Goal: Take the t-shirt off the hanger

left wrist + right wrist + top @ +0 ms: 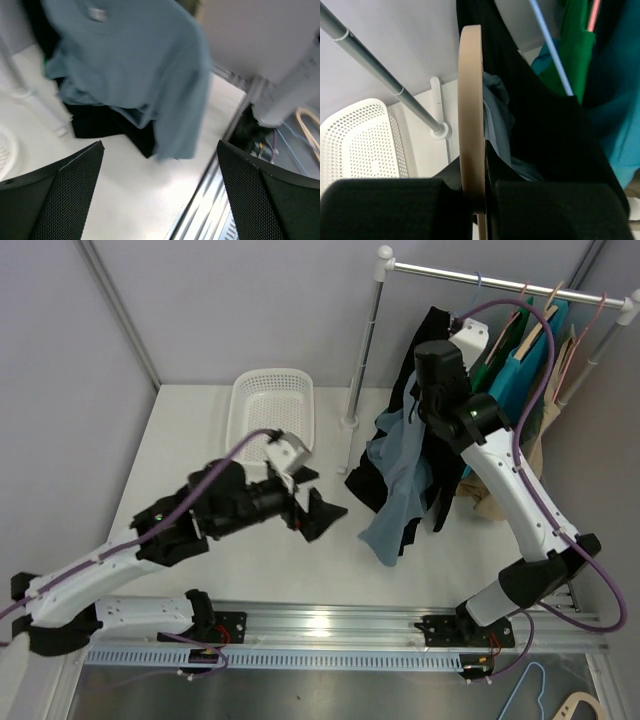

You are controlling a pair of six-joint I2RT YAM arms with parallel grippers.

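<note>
I need to use my left gripper to grab the t-shirt by its loose hanging cloth near the hem (390, 525) (178, 132), which is free of the hanger, and pull the t-shirt off.
A grey-blue t-shirt (400, 485) droops from a wooden hanger (471, 115), with a black garment (372, 485) under and behind it; its hem nearly reaches the table. My right gripper (432, 390) is shut on the hanger's wooden arm (479, 197), held up beside the rail. The shirt's collar bunches against the hanger (495, 120). My left gripper (312, 502) is open and empty above the table, left of the shirt, pointing at it. In the left wrist view the shirt (135, 65) hangs ahead between the open fingers (65, 195).
A clothes rail (500, 282) on a white post (362, 360) holds several other garments, green and teal (520, 370). A white perforated basket (270, 410) sits at the back left. The metal base rail (330, 625) runs along the near edge.
</note>
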